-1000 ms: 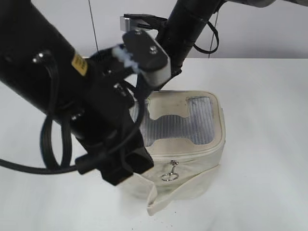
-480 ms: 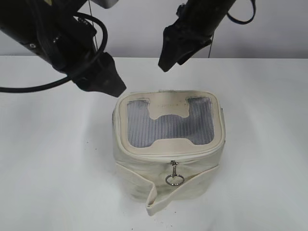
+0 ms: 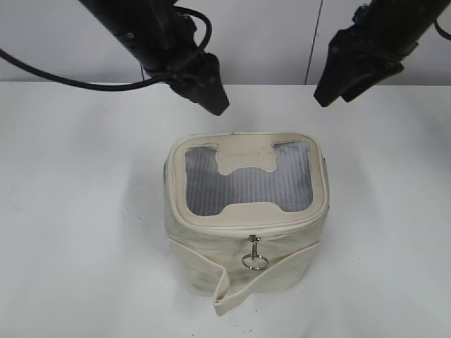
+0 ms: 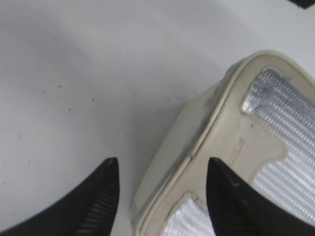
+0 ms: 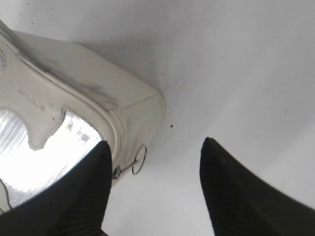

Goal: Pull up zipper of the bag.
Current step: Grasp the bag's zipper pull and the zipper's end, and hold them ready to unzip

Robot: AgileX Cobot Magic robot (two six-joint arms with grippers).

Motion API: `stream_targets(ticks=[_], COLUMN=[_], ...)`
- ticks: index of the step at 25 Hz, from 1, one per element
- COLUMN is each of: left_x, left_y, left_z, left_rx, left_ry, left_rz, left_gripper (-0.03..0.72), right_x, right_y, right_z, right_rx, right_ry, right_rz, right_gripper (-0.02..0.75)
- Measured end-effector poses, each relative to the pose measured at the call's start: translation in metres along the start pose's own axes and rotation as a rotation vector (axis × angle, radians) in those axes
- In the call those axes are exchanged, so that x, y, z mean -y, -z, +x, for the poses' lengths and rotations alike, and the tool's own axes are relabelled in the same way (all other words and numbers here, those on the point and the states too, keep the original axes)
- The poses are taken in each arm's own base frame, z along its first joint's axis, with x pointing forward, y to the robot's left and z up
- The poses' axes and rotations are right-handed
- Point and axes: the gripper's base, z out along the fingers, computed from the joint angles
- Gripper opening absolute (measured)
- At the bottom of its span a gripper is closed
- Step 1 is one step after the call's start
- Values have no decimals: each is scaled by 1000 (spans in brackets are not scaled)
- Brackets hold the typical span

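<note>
My left gripper next has to take the bag (image 3: 246,218) by its top rim (image 3: 282,136) opposite the ring pull, so the bag stays steady for pulling up the zipper.
The cream-white bag (image 3: 246,218) stands mid-table with a grey mesh H-shaped window (image 3: 248,179) on top. Its zipper track (image 3: 246,229) rims the top panel. One slider with a ring pull (image 3: 254,258) hangs at the front; a ring pull (image 5: 138,159) also shows in the right wrist view beside the bag (image 5: 93,93). A loose strap (image 3: 232,292) droops at the front. My left gripper (image 3: 215,102) is open above the bag's back left corner (image 4: 197,142); its jaws (image 4: 162,169) hold nothing. My right gripper (image 3: 328,95), seen from the wrist (image 5: 155,147), is open and empty, back right of the bag.
The white table (image 3: 77,232) extends around the bag. A pale wall (image 3: 268,35) rises behind it, with a thin dark cable (image 3: 313,42) hanging in front.
Both arms have lifted and swung away. The left arm no longer covers the bag's front left and sits behind it. The right gripper has moved from above the bag to the back right.
</note>
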Motion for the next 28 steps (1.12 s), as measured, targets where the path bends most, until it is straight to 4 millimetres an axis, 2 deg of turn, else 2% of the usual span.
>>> stream_targets(ticks=[3,6,11,16,19,23,28], left_x=[-2,-2,-2,6,11,14,13], left_y=[-16,-30,-54,-76,-82,-94,-109], left_z=[-17,-33,-47,-46,-45,-42,-37], left_rx=[19,62,74,6,-23,-49,-77], left_ry=[-42,-66,-80,-106,-128,-137,-126], left_rz=[88,185,307,373,370,371,387], left_gripper=[449,496,529,530,530,530,526], right_x=[6,8,9,2,-3,-7,-8], right_y=[2,4,2,-5,-9,-18,-23], right_z=[20,41,76,107,121,133,137], right_rx=[-29,-54,-94,-97,-98,-96,-93], right_ry=[-50,-96,-176,-228,-272,-324,-345], right_rz=[-3,-14,-34,-21,-23,-50,-60], right_gripper=[448,448,447,447,447,447,447])
